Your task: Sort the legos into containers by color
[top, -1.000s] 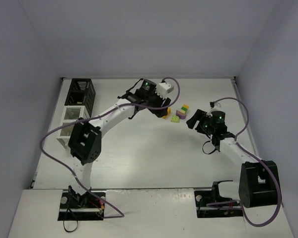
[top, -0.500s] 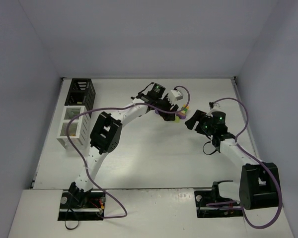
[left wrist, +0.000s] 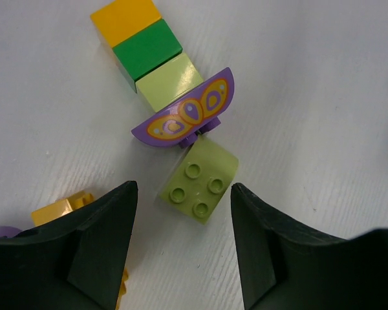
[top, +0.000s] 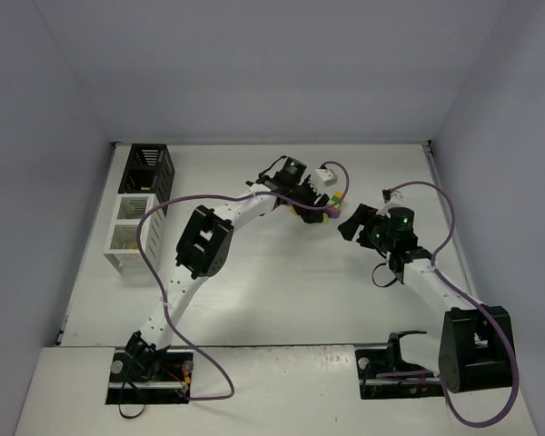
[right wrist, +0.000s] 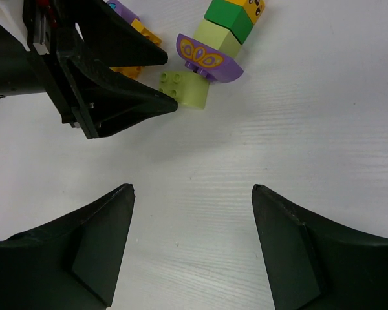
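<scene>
The studded end of the light green four-stud brick is between my fingers, so closing my left gripper next would likely catch the brick.
Legos lie clustered at back centre (top: 331, 204). In the left wrist view a light green four-stud brick (left wrist: 197, 184) lies by a purple butterfly piece (left wrist: 187, 116), which adjoins a row of light green (left wrist: 168, 81), dark green (left wrist: 145, 48) and yellow-orange (left wrist: 126, 19) bricks. A yellow brick (left wrist: 64, 210) lies by the left finger. My left gripper (left wrist: 184, 187) is open, its tips either side of the four-stud brick, apart from it. My right gripper (right wrist: 191, 187) is open and empty, short of that brick (right wrist: 181, 87). The containers, black bin (top: 148, 168) and white bins (top: 132, 222), stand far left.
The left gripper's fingers (right wrist: 116, 110) reach in from the left in the right wrist view, close to my right gripper (top: 352, 222). Grey walls enclose the white table (top: 272, 291). Purple cables loop over both arms.
My left arm has swung right from beside the pile and brought its open gripper over the bricks. My right gripper has edged slightly left towards the pile.
</scene>
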